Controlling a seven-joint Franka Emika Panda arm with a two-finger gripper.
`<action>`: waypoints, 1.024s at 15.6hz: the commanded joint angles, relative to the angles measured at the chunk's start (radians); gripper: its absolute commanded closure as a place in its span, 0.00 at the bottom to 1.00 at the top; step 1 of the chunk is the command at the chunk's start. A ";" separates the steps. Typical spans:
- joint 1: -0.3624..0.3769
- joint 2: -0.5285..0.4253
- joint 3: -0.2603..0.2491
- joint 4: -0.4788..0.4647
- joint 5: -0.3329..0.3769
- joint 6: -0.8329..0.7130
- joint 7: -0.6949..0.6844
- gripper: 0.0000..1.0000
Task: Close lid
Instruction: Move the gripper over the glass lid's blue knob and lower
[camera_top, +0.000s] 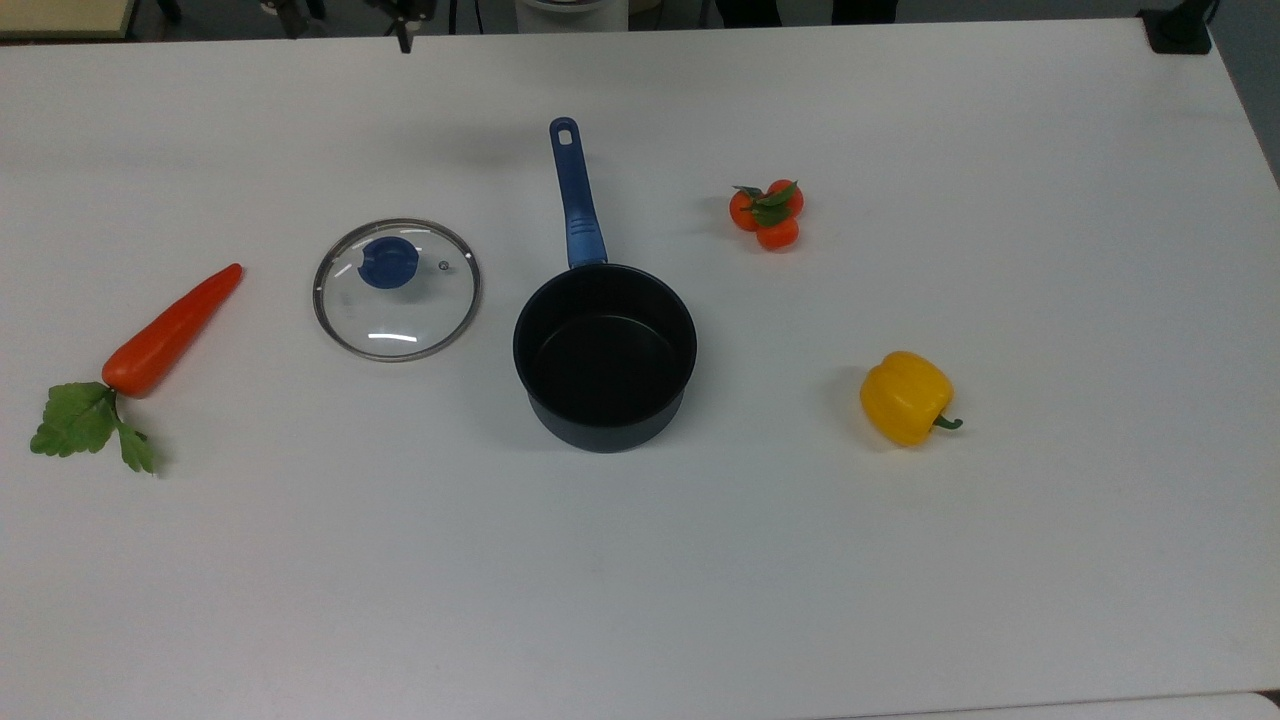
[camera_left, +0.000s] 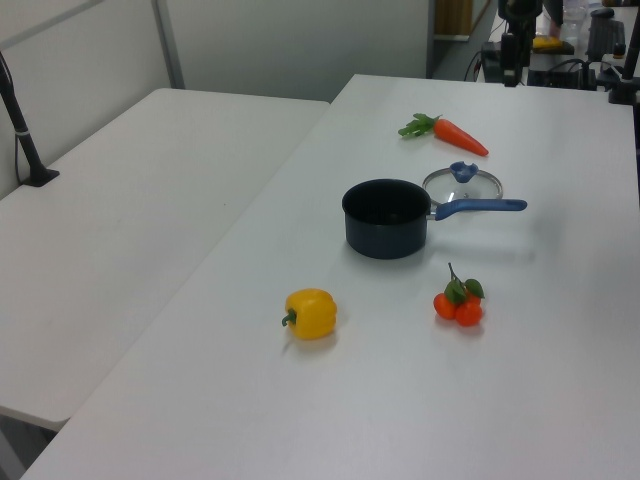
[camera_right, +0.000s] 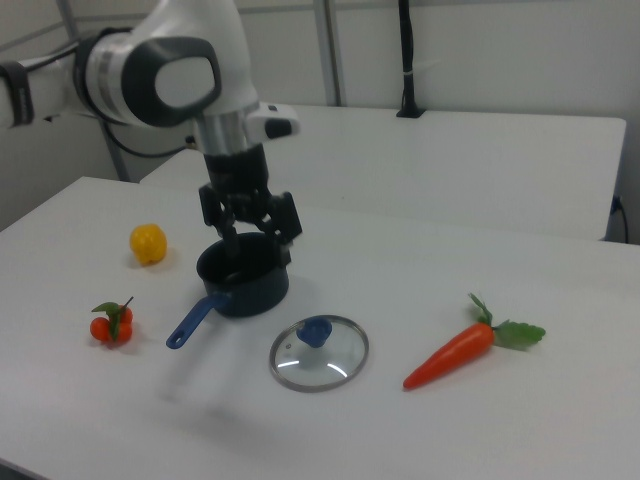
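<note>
The lid's glass disc (camera_left: 482, 190) is wide and flat, so my gripper will next lift the lid by the blue knob (camera_left: 463, 172) that stands up in its middle.
The lid (camera_top: 397, 300), clear glass with a silver rim and a blue knob, lies flat on the white table to the top view's left of the dark saucepan (camera_top: 605, 355). The pan stands uncovered, its blue handle (camera_top: 575, 195) pointing to the far edge. In the right view the lid (camera_right: 319, 352) lies nearer the camera than the saucepan (camera_right: 243, 275). My gripper (camera_right: 252, 232) hangs high above the table, open and holding nothing. At the top view's upper edge the gripper (camera_top: 345, 28) is beyond the lid. The left view has the gripper (camera_left: 510, 70) past the lid (camera_left: 462, 183).
An orange carrot (camera_top: 170, 330) with green leaves lies at the top view's left. A cluster of small tomatoes (camera_top: 767, 213) sits to the right of the pan handle. A yellow pepper (camera_top: 905, 397) rests further right. A second white table (camera_left: 130, 200) adjoins on the left view's left.
</note>
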 joint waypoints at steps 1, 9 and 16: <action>-0.028 -0.012 0.001 -0.123 0.017 0.131 -0.058 0.00; -0.028 0.037 0.001 -0.327 0.014 0.523 -0.046 0.00; -0.018 0.150 0.001 -0.352 0.014 0.739 -0.069 0.00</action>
